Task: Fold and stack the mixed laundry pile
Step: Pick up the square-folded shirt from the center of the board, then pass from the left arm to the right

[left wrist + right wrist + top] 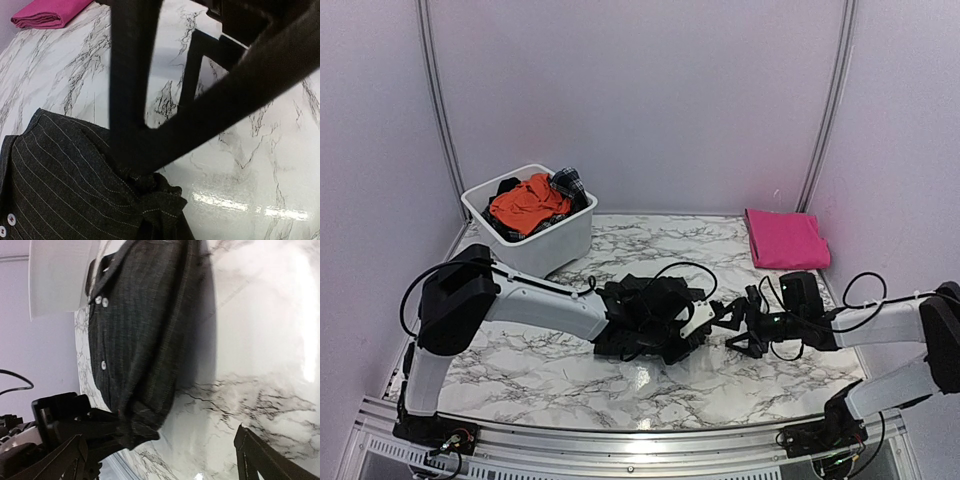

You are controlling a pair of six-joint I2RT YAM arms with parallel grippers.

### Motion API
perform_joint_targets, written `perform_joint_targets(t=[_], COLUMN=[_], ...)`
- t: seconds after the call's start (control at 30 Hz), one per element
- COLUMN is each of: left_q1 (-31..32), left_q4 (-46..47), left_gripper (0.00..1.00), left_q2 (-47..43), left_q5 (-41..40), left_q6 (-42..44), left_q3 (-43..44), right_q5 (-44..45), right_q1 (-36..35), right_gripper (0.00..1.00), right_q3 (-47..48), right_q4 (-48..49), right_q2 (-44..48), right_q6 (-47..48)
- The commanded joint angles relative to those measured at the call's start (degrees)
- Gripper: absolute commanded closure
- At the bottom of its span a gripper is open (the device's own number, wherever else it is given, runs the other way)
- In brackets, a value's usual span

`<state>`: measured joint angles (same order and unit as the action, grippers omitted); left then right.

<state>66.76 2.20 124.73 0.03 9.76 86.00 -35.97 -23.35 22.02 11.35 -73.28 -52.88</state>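
Note:
The pinstriped shirt's folded side edge point(166, 374) is the part my right gripper needs to grab, leaving the buttons free. The shirt will then be stacked on the pink cloth.
The black pinstriped shirt point(645, 310) lies bunched at the middle of the marble table point(570, 375). My left gripper point(702, 322) is shut on its right edge; in the left wrist view the fingers point(130, 75) meet on a puckered fold of the shirt point(60, 185) at the gripper point(137, 170). My right gripper point(732, 328) stands open just right of that spot, its fingers point(260, 455) spread wide with only table between them, beside the shirt point(145, 325). A folded pink cloth point(785, 238) lies at the back right. An orange garment point(525, 203) and a plaid piece point(568, 182) sit in the tub.
The white plastic tub point(555, 245) stands at the back left of the table, and its wall shows in the right wrist view point(60, 275). The pink cloth point(47, 12) shows far off in the left wrist view. Pale walls close in the table on three sides.

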Motion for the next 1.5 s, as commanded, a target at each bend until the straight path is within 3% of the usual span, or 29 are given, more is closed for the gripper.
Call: perform_joint_targets(t=[0.0,0.2,0.4,0.6,0.7,0.77,0.83,0.93,0.97,1.2,1.47], left_q1=[-0.3,-0.3,-0.3,-0.3,-0.3,-0.3,-0.6,-1.4,-2.0,-3.5,-3.5], left_q4=[2.6,3.5,4.2,5.1,5.0,4.4,3.5,2.5,2.5,0.3,-3.9], left_gripper=[0.94,0.93,0.92,0.91,0.88,0.71,0.47,0.09,0.02,0.01,0.01], left_q2=[-2.6,-3.4,-3.7,-3.9,-3.8,-4.3,-6.1,-10.9,-13.0,-23.7,-27.1], left_q5=[2.1,2.7,2.8,2.6,1.6,0.7,0.2,-1.6,-2.1,-6.6,-13.0], left_q6=[-2.6,-3.0,-3.6,-3.7,-3.4,-3.4,-4.5,-7.2,-8.2,-11.8,-13.2], left_q3=[0.4,0.4,0.1,-0.1,0.0,0.0,-0.9,-5.0,-7.0,-17.2,-20.9], right_q5=[0.8,3.2,5.8,6.0,5.8,6.2,7.7,13.4,15.4,24.1,45.5], right_q1=[-0.8,-3.6,-5.1,-6.4,-6.5,-6.5,-6.1,-5.4,-4.9,-0.1,1.1], right_gripper=[0.01,0.06,0.18,0.44,0.56,0.79,0.99,1.0,1.0,1.0,1.0], right_q3=[-1.3,4.8,6.6,10.3,12.5,15.0,20.2,30.1,32.8,50.3,74.5], right_q4=[10.3,14.4,20.4,25.8,24.0,18.6,4.4,-14.7,-19.5,-40.0,-53.2], right_q2=[-3.4,-13.1,-20.6,-27.2,-28.5,-28.2,-27.2,-25.3,-24.7,-27.1,-37.9], right_q6=[-9.1,-12.3,-16.5,-19.6,-18.4,-15.4,-8.1,4.9,9.8,31.8,49.8])
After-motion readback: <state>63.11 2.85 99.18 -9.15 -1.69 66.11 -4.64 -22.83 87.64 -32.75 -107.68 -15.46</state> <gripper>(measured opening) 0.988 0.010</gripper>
